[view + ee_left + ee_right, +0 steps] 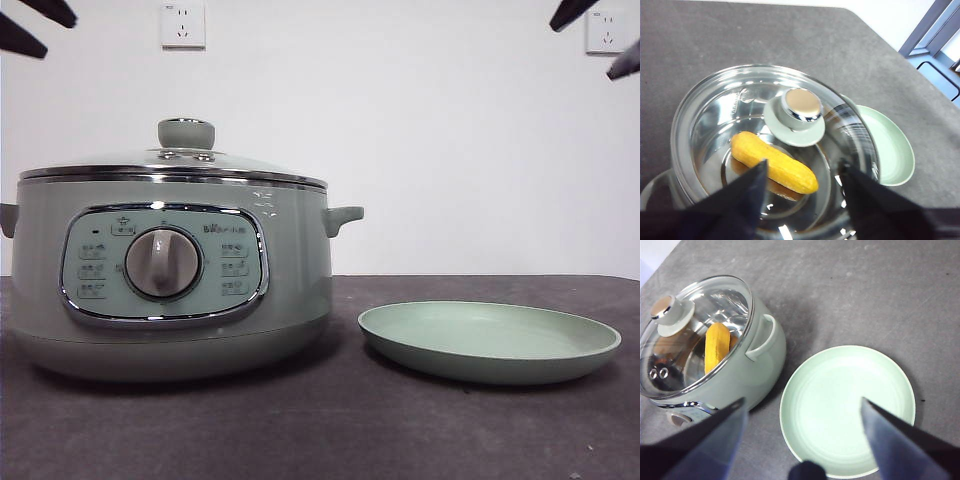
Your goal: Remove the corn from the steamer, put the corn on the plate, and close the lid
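Note:
The steamer needs to be opened to reach the corn (774,161). My left gripper needs to grab the glass lid by its knob (801,105) next.
The sage-green steamer (170,270) stands at the left of the table with its glass lid (172,165) on, knob (186,133) up. Through the glass the yellow corn (774,161) lies inside the pot, also seen as corn (717,346) in the right wrist view. The pale-green plate (488,342) sits bare to the steamer's right. My left gripper (802,185) hovers open above the lid (740,115). My right gripper (802,427) hangs open high over the plate (847,407). In the front view only black tips show at the top corners.
The dark grey table (330,430) carries only the steamer and plate. Two wall sockets (183,24) sit on the white wall behind. The table's edge and a grey frame (930,35) show in the left wrist view.

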Robot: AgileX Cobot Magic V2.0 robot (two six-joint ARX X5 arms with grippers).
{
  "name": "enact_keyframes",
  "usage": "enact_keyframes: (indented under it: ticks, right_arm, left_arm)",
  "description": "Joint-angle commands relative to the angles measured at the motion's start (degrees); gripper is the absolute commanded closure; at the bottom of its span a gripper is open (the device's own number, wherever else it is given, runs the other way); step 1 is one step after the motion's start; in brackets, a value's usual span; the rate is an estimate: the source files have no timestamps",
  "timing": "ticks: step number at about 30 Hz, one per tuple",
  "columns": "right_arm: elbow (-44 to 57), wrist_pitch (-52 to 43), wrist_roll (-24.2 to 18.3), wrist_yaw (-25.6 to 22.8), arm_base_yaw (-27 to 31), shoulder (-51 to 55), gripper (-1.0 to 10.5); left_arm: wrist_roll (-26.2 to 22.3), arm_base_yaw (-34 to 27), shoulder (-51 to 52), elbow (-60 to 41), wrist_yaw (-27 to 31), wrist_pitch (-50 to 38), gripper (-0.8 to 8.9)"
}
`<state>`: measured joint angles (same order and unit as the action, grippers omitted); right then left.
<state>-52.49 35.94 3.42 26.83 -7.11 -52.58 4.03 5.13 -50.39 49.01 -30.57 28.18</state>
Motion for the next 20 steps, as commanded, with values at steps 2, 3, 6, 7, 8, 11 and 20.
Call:
enact_keyframes:
  ticks: [2,3,6,7,8,11,20]
  right_arm:
    - [-0.2,-0.3,0.0,-0.2,-0.1,-0.3,5.3]
    - [-0.2,-0.3,0.0,-0.1,-0.1,-0.3,5.3]
    - [-0.2,-0.3,0.0,-0.2,-0.1,-0.3,5.3]
    - [-0.2,-0.2,0.0,-0.2,-0.1,-0.3,5.3]
    - [-0.2,-0.2,0.0,-0.2,-0.1,-0.3,5.3]
    - [-0.2,-0.2,0.0,-0.2,-0.1,-0.3,5.3]
    - [-0.2,-0.2,0.0,-0.2,-0.1,-0.3,5.3]
  left_arm:
    - [-1.0,2.2,-5.6,4.1,2.8,-0.2,4.04]
    - [-1.1,2.9,-7.1,5.2,3.3,-0.2,4.04]
    - [-1.2,5.5,-12.1,9.4,4.7,0.2,4.04]
    - [-1.2,6.8,-13.9,11.1,5.7,0.3,4.04]
    - [-1.3,7.5,-15.1,12.0,6.6,0.4,4.04]
    - [-2.2,10.6,-19.7,15.6,9.8,1.1,4.04]
    - [-4.3,16.2,-29.0,19.5,18.8,1.6,4.05]
